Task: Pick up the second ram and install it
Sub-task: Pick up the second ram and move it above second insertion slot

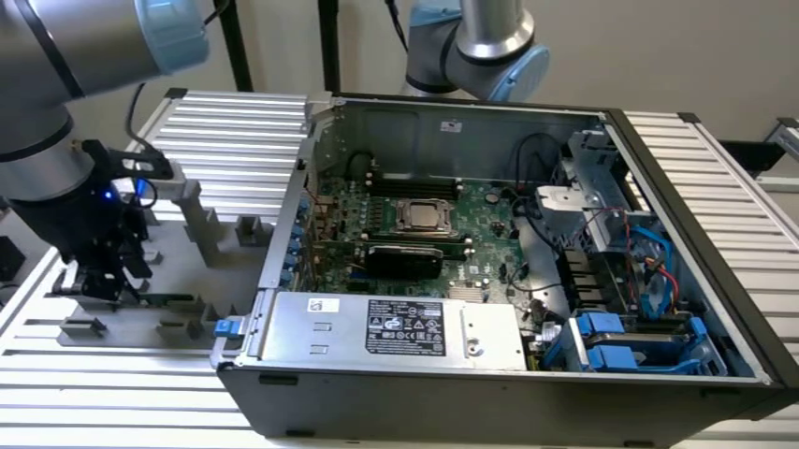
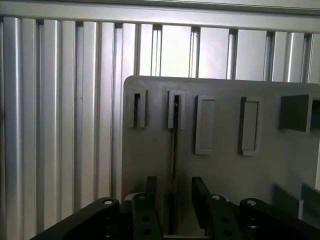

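The grey slot block wraps the second ram's end, so my gripper should next pick the ram up by its bare middle part, where both its sides are open.
In the wrist view the second ram stands on edge in a slot of the grey fixture plate, showing as a thin dark line. My gripper is open, with one black finger on each side of the strip's near end and a gap to each finger. In the exterior view the gripper is down at the fixture plate on the exterior view's left. The ram pokes out beside it as a short greenish strip.
An open computer case stands to the exterior view's right of the fixture, with the motherboard, CPU socket and long black slots inside. Grey fixture blocks rise from the plate. Ribbed aluminium table lies all around.
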Tool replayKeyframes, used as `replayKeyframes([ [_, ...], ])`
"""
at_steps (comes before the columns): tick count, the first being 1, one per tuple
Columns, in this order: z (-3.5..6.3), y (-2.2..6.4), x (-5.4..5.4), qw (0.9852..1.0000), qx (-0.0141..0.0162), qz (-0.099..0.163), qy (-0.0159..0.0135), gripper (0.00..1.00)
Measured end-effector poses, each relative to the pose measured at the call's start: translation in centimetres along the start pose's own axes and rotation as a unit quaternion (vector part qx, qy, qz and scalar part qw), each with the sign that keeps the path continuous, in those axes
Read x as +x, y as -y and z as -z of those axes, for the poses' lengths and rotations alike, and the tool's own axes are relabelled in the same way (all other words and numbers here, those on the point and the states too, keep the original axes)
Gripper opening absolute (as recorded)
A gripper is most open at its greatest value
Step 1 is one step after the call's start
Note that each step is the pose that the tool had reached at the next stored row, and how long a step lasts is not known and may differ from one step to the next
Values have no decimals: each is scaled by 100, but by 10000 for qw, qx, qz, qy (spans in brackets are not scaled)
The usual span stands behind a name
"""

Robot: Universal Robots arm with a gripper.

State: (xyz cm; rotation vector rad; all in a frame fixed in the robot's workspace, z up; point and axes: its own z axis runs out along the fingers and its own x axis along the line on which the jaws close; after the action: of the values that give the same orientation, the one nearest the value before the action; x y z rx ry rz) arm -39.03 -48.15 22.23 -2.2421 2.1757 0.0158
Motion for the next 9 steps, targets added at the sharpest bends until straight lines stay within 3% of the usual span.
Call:
replayKeyframes([
  [9, -165, 1, -21, 10000, 0, 0, -4, 42],
])
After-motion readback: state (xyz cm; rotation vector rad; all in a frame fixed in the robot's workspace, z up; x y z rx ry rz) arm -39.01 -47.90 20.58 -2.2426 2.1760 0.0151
